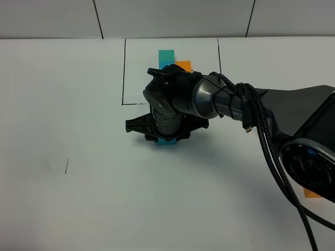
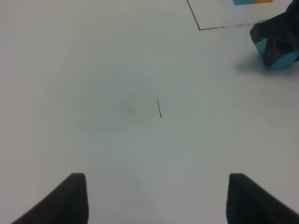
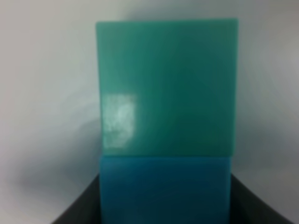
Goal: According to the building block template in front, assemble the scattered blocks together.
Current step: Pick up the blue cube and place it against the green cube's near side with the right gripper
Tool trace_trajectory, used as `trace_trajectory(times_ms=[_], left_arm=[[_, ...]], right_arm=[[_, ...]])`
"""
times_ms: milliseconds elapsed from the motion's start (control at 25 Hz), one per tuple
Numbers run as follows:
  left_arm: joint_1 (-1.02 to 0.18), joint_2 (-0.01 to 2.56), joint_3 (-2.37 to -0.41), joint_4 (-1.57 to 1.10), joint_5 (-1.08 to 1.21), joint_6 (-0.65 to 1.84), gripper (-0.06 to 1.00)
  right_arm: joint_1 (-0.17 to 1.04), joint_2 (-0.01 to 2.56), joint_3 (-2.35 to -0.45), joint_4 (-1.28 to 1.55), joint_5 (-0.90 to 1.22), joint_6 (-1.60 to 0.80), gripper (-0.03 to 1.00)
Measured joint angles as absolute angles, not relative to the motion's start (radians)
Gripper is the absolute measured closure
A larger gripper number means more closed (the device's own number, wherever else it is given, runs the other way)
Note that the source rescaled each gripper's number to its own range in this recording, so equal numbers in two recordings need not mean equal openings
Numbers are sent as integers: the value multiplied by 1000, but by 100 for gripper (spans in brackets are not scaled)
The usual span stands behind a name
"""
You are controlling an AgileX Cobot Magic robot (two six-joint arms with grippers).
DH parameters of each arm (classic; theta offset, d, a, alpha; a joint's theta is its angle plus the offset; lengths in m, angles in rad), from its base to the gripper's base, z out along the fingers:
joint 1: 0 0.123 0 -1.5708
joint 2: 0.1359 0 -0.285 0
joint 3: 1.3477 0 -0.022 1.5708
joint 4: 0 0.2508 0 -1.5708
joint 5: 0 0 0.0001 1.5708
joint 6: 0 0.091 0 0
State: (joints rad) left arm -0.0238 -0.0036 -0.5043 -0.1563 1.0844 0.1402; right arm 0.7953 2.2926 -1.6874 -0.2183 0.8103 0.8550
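The blue block's lower edge (image 1: 167, 143) meets the tabletop, flush against the teal-green block, so it is time for my right gripper to open.
The building block template (image 1: 166, 54) lies inside a thin black rectangle at the back of the table, with its teal-green cube, an orange cube (image 1: 183, 65) and a sliver of blue showing. My right gripper (image 1: 166, 137) reaches across to the middle, just in front of the rectangle, shut on the blue block (image 1: 168, 143). In the right wrist view the blue block (image 3: 166, 191) sits between the dark fingers (image 3: 84, 207) and touches the teal-green block (image 3: 166, 86) beyond it. An orange block (image 1: 312, 193) peeks out at the right edge. My left gripper (image 2: 163, 200) stands open over bare table.
A short black mark (image 1: 66, 166) is drawn on the white table at the left, also seen as the mark (image 2: 159, 107) ahead of the left gripper. The right arm and its cables (image 1: 272, 151) cross the right half of the table.
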Motion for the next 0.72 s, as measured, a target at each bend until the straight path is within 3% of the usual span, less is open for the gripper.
trace_trajectory(times_ms=[440,520,720], left_arm=[[-24,-4,-504,-156,1084,136,59],[-24,-4,-504,-156,1084,136,59],[-24,-4,-504,-156,1084,136,59]], right_arm=[[795,2293,-1687,-218,808,855,94],[794,2295,-1687,-225,803,856,81],[791,2295,-1687,-233,803,857,24]])
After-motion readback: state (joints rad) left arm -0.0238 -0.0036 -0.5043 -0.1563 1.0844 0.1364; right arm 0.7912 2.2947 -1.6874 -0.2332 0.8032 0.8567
